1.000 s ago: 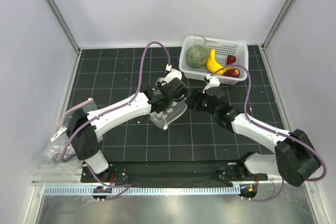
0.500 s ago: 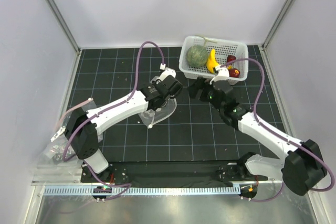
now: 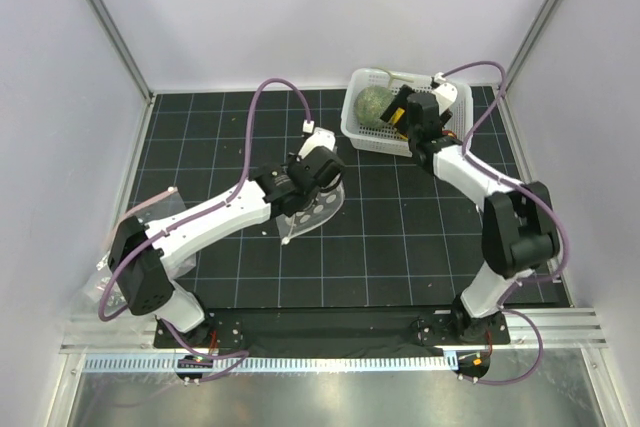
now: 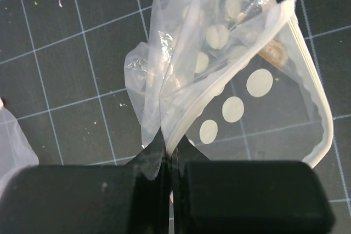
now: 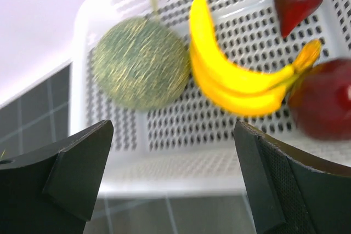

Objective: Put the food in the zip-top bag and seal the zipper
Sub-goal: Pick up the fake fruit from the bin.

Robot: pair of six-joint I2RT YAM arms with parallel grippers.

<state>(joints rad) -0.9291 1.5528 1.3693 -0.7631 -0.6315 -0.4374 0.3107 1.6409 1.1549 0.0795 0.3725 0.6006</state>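
Note:
Next, my right gripper grabs the melon by its stem [image 3: 390, 77], so that the melon's round body hangs free to enter the bag's opening.
The clear zip-top bag [image 4: 219, 64] [image 3: 312, 209] lies on the black gridded mat, its mouth gaping. My left gripper [image 4: 171, 143] [image 3: 318, 179] is shut on the bag's mouth edge, pinching the pale zipper [image 4: 315, 102] strip at one end. The food sits in a white perforated basket [image 5: 181, 152] [image 3: 456, 97]: a grey-green melon [image 5: 140, 61] [image 3: 374, 104], a bunch of yellow bananas [image 5: 236, 80] and two dark-red fruits [image 5: 296, 1] [image 5: 326, 102]. My right gripper [image 5: 173, 127] [image 3: 402, 113] hovers open at the basket's near wall, with nothing between its fingers.
Crumpled clear plastic [image 3: 105, 282] lies by the left arm's base, at the mat's left edge. Pale walls close in the back and both sides. The basket stands in the far right corner of the mat [image 3: 400, 247].
My right gripper has swung from the middle of the mat to the basket and opened wide. The left gripper has stayed shut on the bag, shifting it a little.

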